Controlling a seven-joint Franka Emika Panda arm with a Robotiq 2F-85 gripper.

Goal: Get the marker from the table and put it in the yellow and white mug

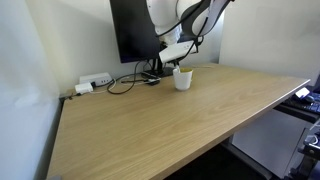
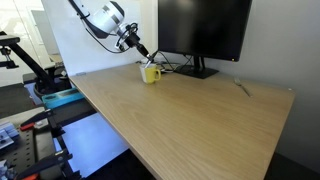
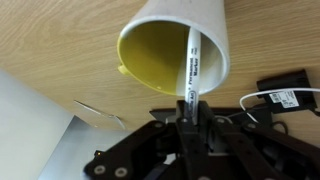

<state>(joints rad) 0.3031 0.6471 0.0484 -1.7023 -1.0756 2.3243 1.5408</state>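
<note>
The marker's white end (image 3: 194, 38) reaches past the mug's rim into the mug's yellow inside, so my gripper releases the marker next.
The yellow and white mug (image 1: 183, 79) stands on the light-wood table (image 1: 170, 125) near the monitor; it also shows in an exterior view (image 2: 150, 73). In the wrist view the mug (image 3: 165, 45) fills the top, its yellow inside facing me. My gripper (image 3: 189, 108) is shut on the marker (image 3: 190, 62), a thin white barrel with print that points over the mug's rim and opening. In both exterior views the gripper (image 1: 183, 53) (image 2: 140, 48) hangs just above the mug.
A black monitor (image 1: 135, 30) on its stand (image 2: 195, 70) is behind the mug. Black cables (image 1: 125, 82) and a white power strip (image 1: 92, 82) lie at the table's back. A white wall (image 3: 30, 125) edges the wrist view.
</note>
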